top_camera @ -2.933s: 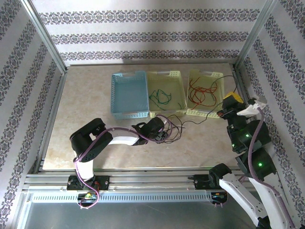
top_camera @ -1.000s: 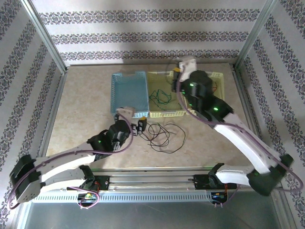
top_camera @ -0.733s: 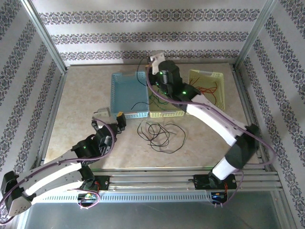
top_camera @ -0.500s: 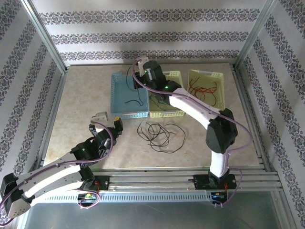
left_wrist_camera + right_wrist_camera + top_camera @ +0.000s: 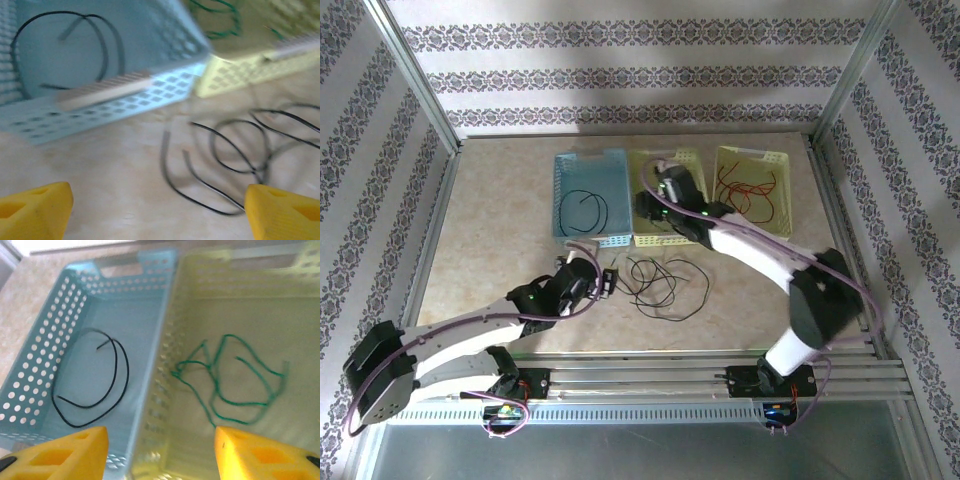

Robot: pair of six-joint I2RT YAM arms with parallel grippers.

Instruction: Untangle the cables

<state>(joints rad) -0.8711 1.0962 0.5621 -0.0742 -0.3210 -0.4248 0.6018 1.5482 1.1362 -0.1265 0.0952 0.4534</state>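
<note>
I need to reach one black cable with my left gripper and grab a single piece of the tangle [image 5: 625, 291] [image 5: 196, 201], leaving the others free, so that I can untangle it.
Loose black cables [image 5: 658, 285] lie tangled on the table in front of the baskets. My left gripper [image 5: 610, 282] hangs open just left of them; in the left wrist view its yellow fingertips [image 5: 35, 212] flank bare table, with the black loops [image 5: 237, 171] ahead and to the right. One black cable [image 5: 116, 365] lies curled in the blue basket [image 5: 568, 170]. My right gripper [image 5: 162, 455] hovers open and empty over the wall between the blue basket and the middle yellow basket [image 5: 688, 158]. Green cables [image 5: 220, 385] lie in that yellow basket. Red cables [image 5: 748, 190] fill the right yellow basket [image 5: 760, 155].
The three baskets stand side by side at the back of the table. Metal frame posts and patterned walls close in the left, right and far sides. My right arm [image 5: 770, 255] arches over the table's right half.
My right gripper opened and let the black cable drop into the blue basket, then drew back toward the middle basket. My left gripper swung right toward the black tangle.
</note>
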